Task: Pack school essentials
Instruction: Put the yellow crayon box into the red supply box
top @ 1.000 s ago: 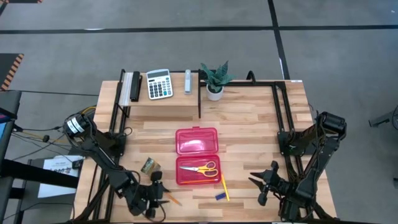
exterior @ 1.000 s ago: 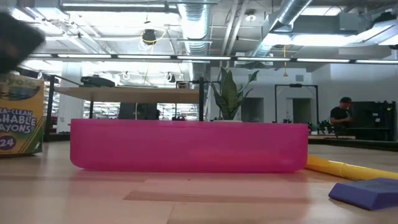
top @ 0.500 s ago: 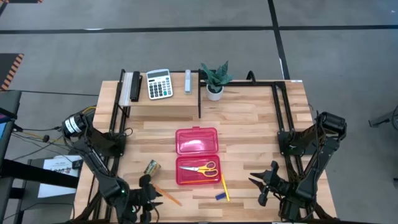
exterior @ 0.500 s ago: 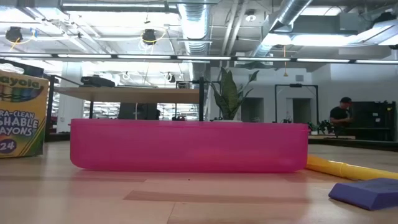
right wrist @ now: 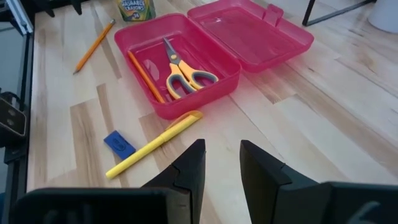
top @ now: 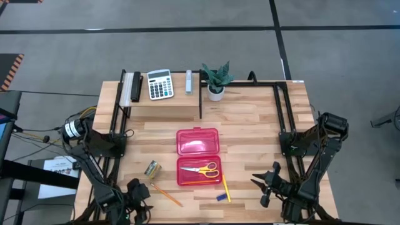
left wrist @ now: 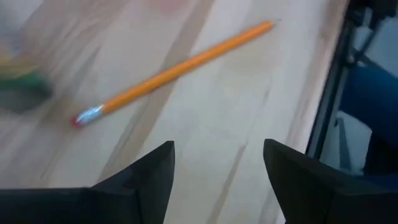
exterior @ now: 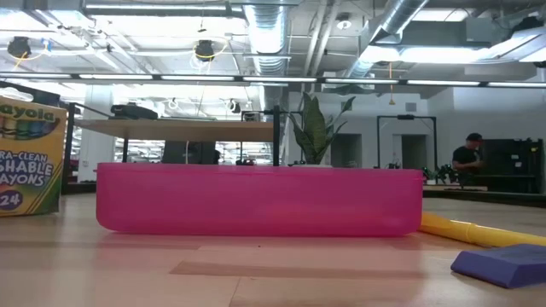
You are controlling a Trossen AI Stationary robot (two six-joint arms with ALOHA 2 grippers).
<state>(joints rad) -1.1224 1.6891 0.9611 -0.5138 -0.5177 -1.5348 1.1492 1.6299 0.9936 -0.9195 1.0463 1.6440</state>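
I will next grab the crayon box's narrow end (top: 150, 171) with my left gripper. Then the box can be packed into the pink case (top: 198, 156).
The open pink case (top: 198, 156) lies mid-table; its tray (right wrist: 180, 68) holds the yellow-handled scissors (right wrist: 183, 71) and an orange stick (right wrist: 146, 78). An orange pencil (top: 165, 194) lies flat on the wood left of the tray, also in the left wrist view (left wrist: 174, 68). The crayon box (top: 151, 168) stands beyond it. The yellow pen (top: 225, 187) and blue eraser (top: 221, 197) lie right of the tray. My left gripper (top: 139, 195) hovers open at the near-left, just short of the pencil. My right gripper (top: 264, 187) waits open at the near-right.
A raised shelf at the far edge carries a white calculator (top: 160, 84), and a potted plant (top: 216, 80) stands beside it. Black frame rails (top: 279, 119) run along both table sides. In the low view the case wall (exterior: 256, 200) fills the middle, with the crayon box (exterior: 30, 153) on the left.
My left gripper has drawn back from beside the crayon box toward the table's near-left corner, staying open. The whole orange pencil now shows on the wood. The right arm has kept still.
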